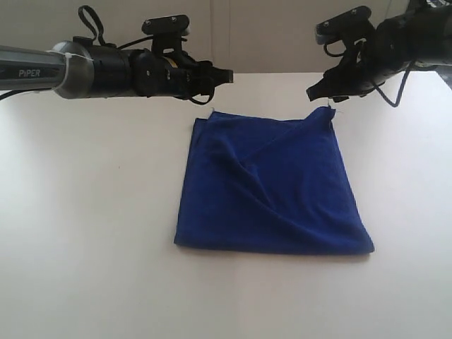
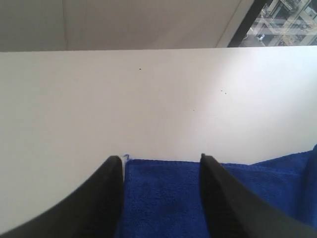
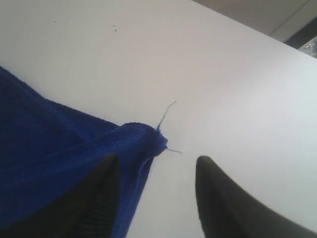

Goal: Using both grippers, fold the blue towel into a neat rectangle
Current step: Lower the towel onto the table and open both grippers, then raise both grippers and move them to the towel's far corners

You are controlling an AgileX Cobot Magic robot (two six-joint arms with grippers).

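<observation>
My right gripper should close empty next, then press on the towel [image 1: 268, 191] [image 3: 59, 163] near its raised corner with loose threads, as that corner doesn't lie flat yet.
The blue towel [image 1: 272, 187] lies folded over on the white table, roughly square, with a diagonal crease across its top layer. My left gripper [image 1: 224, 75] hovers over the towel's far left corner, jaws open; in the left wrist view the towel [image 2: 163, 198] lies flat between the spread fingers [image 2: 111, 191], not pinched. My right gripper [image 1: 314, 93] stands open over the far right corner. In the right wrist view that towel corner [image 3: 143, 141] sits slightly raised with loose threads, beside one finger [image 3: 99, 193] and free of the other.
The white table [image 1: 92, 233] stretches wide on all sides of the towel. A wall rises behind its far edge. A window [image 2: 287, 22] shows at the left wrist view's corner.
</observation>
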